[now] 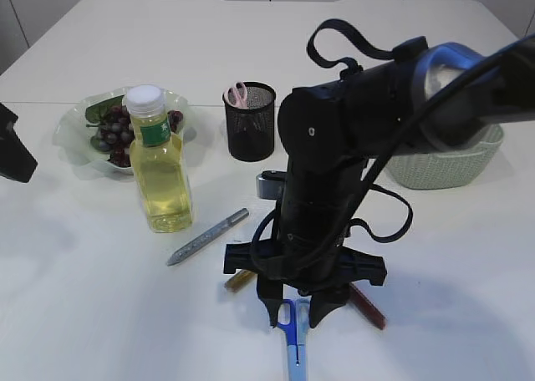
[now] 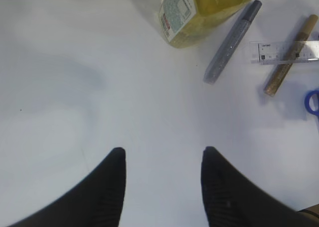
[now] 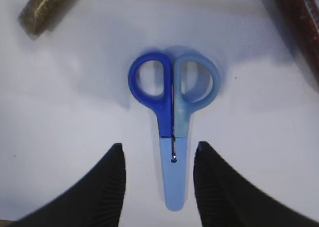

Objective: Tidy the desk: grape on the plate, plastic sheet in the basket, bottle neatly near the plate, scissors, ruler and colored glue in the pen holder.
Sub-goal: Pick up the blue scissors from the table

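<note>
It isn't time for my right gripper to close on the light-blue blade cover (image 1: 297,358) yet. Its fingers stop above the cover, over the white table, so it should first come down.
My right gripper (image 1: 292,314) (image 3: 158,150) hangs open over the blue scissors (image 3: 173,117) (image 1: 292,335) on the table, one finger on each side of the light-blue blade cover and not touching it. My left gripper (image 2: 162,152) is open above bare table, nothing between its fingers. A pair of pink scissors (image 1: 237,93) stands in the black mesh pen holder (image 1: 250,126). The grapes (image 1: 117,134) lie on the green plate (image 1: 75,122), with the yellow bottle (image 1: 159,168) upright in front. Silver glue (image 1: 207,236), gold glue (image 2: 290,55), red glue (image 1: 368,306) and a clear ruler (image 2: 284,52) lie loose. The plastic sheet is out of view.
A pale green basket (image 1: 443,168) stands at the right behind the right arm. That arm hides the table's middle in the exterior view. The dark left arm (image 1: 12,151) shows at the left edge. White table reaches to the far edge.
</note>
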Robot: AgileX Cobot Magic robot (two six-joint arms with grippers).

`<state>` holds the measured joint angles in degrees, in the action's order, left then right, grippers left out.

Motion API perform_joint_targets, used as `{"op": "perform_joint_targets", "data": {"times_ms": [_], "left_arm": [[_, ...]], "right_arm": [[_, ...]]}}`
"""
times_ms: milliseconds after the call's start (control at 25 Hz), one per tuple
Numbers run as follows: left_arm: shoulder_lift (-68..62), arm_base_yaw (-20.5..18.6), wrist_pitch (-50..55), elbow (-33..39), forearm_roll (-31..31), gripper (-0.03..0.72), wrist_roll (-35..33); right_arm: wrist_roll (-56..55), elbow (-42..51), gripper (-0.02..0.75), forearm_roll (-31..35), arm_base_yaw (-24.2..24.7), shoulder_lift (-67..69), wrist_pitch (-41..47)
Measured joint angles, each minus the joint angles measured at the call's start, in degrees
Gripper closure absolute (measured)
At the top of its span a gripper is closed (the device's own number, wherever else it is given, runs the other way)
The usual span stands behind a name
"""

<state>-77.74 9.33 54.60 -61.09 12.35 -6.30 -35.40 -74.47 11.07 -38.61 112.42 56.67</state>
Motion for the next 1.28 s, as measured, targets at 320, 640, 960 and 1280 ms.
{"op": "perform_joint_targets", "data": {"times_ms": [320, 640, 960, 1280], "left_arm": [[0.0, 0.0, 0.0, 0.0, 0.0, 0.326, 0.0], [0.0, 0.0, 0.3, 0.0, 0.0, 0.326, 0.0], [0.0, 0.0, 0.4, 0.0, 0.0, 0.326, 0.0], [0.0, 0.0, 0.4, 0.0, 0.0, 0.326, 0.0]], "right_arm": [[-4.0, 0.0, 0.370, -0.8, -1.6, 2.4, -1.5], [-5.0, 0.0, 0.370, -5.2, -2.3, 4.3, -1.8], [-5.1, 0.0, 0.370, -5.8, -2.3, 4.3, -2.5], [-5.5, 0.0, 0.370, -6.4, -2.3, 4.4, -3.3]]}}
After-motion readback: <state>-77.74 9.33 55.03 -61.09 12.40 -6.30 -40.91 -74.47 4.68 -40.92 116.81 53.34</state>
